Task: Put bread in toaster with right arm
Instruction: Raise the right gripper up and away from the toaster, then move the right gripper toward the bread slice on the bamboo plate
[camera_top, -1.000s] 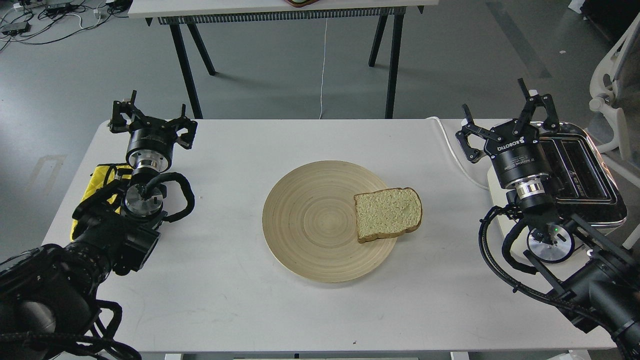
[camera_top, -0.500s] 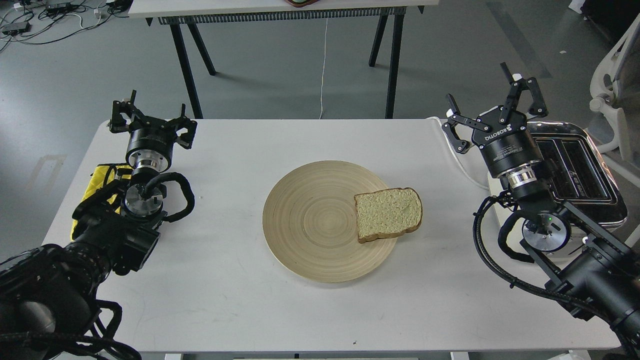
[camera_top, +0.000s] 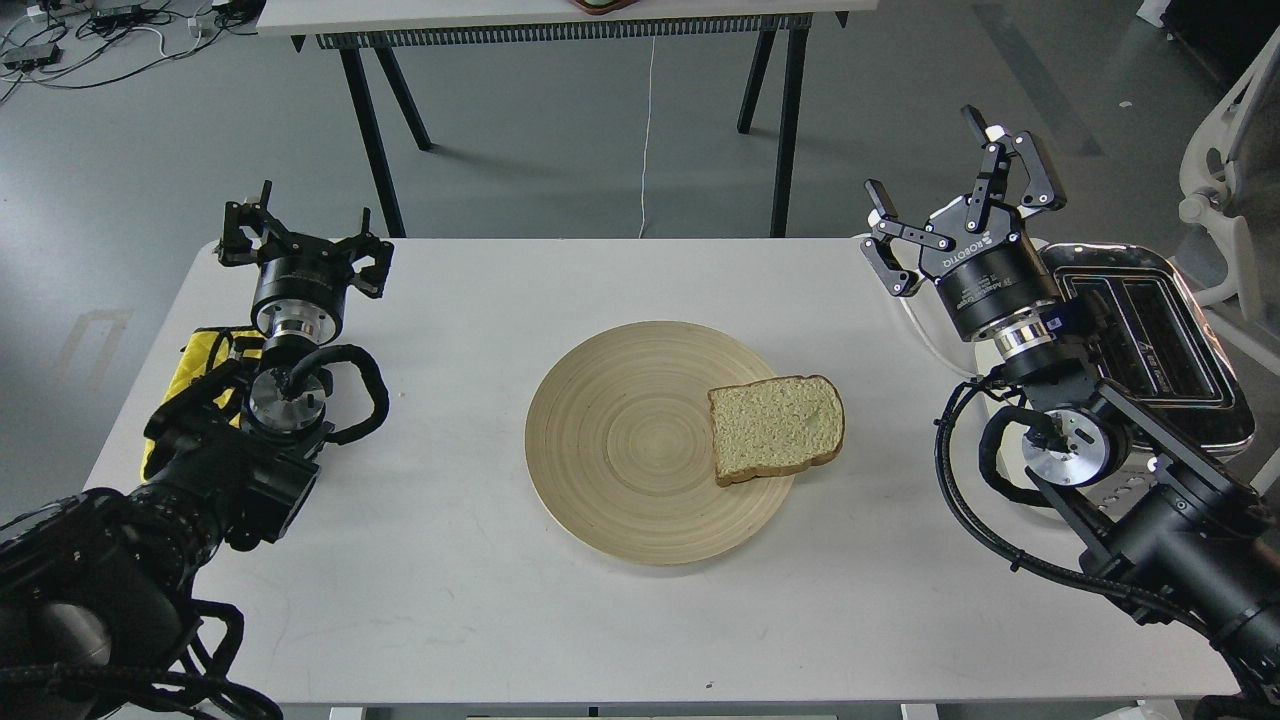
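Note:
Next, my right gripper grabs the bread (camera_top: 778, 426) by its crust edge jutting past the plate, to put the bread in the toaster.
The bread (camera_top: 778, 426), a pale speckled slice with a brown crust, lies flat on the right rim of a round wooden plate (camera_top: 620, 440) at the table's middle. The toaster (camera_top: 1165, 345), cream-white with a chrome top and two slots, stands at the table's right edge, partly hidden behind my right arm. My right gripper (camera_top: 925, 165), marked ROBOTIQ, is open and empty, raised above the table's back right, up and to the right of the bread. My left gripper (camera_top: 305, 225) is open and empty at the back left.
A yellow cloth (camera_top: 200, 365) lies under my left arm near the table's left edge. A white cord (camera_top: 915, 320) runs from the toaster toward the back edge. A second table (camera_top: 560, 15) stands behind. A white chair (camera_top: 1230, 200) is at the right.
My right gripper has risen and moved left and back, away from over the toaster, staying open. The bread, plate and left arm have not moved.

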